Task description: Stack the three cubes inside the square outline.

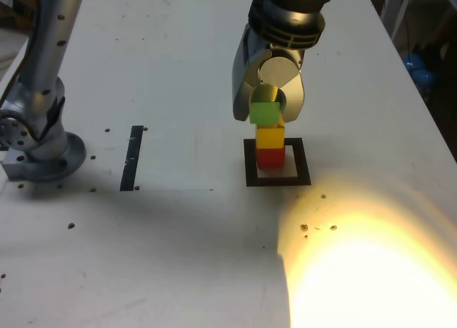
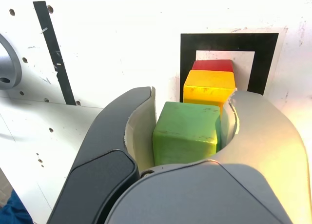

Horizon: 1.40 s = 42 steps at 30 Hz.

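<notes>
My gripper is ready to open now, because the green cube's lower edge [image 1: 264, 122] sits over the yellow cube [image 1: 270, 137] in the exterior view and the green cube would rest there.
The red cube [image 1: 270, 157] sits inside the black square outline [image 1: 250, 172], with the yellow cube [image 1: 270, 137] stacked on it. The green cube [image 1: 265, 113] is on top of the yellow one or just above it; contact is hard to tell. My gripper [image 1: 267, 106] is shut on the green cube from above. In the wrist view the green cube [image 2: 187, 132] fills the space between both jaws, and past it lie the yellow cube [image 2: 208, 89], the red cube [image 2: 213, 65] and the square outline [image 2: 187, 53].
A straight black tape strip [image 1: 133, 157] lies on the white table toward the exterior view's left. The arm's grey base [image 1: 36, 153] stands at the far left. Strong glare washes out the table's front right [image 1: 364, 271]. Small holes dot the table top.
</notes>
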### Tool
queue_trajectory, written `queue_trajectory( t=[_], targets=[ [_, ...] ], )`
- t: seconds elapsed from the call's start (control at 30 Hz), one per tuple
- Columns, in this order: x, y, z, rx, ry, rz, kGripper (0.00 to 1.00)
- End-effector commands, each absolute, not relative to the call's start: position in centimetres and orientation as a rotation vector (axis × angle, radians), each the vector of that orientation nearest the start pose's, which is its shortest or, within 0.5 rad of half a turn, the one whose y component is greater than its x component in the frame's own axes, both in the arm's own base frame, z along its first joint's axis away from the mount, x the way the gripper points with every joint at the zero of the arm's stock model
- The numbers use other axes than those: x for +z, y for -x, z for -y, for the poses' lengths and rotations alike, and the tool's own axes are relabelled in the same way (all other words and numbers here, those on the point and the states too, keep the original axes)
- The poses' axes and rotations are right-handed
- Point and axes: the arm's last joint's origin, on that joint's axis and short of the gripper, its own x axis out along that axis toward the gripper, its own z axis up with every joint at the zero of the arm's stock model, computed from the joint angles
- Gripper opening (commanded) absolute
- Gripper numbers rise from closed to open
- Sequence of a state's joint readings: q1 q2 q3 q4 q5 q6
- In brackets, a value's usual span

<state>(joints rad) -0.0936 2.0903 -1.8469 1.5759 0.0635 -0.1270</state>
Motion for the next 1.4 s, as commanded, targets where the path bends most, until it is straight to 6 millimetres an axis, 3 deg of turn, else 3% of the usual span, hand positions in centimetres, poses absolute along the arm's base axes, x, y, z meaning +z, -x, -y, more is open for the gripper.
queue_trajectory(
  t=[0.0,0.1,0.23,0.57,0.8,0.93,1.1,1.23,1.37],
  targets=[
    [29.0,-37.1,2.9,0.097,-0.056,-1.825,0.34],
    [28.7,-37.3,2.8,0.101,-0.059,-1.827,0.36],
    [28.7,-37.3,2.7,0.102,-0.061,-1.829,0.45],
    [28.4,-37.6,2.8,0.095,-0.06,-1.826,0.8],
    [28.8,-37.4,2.8,0.091,-0.059,-1.826,0.87],
    [30.2,-36.6,2.7,0.086,-0.067,-1.795,0.89],
    [33.2,-34.1,2.4,0.055,-0.077,-1.725,0.92],
    [35.9,-30.4,1.9,0.04,-0.081,-1.671,0.93],
    [36.6,-26.8,1.4,0.021,-0.086,-1.676,0.93]
  ],
)
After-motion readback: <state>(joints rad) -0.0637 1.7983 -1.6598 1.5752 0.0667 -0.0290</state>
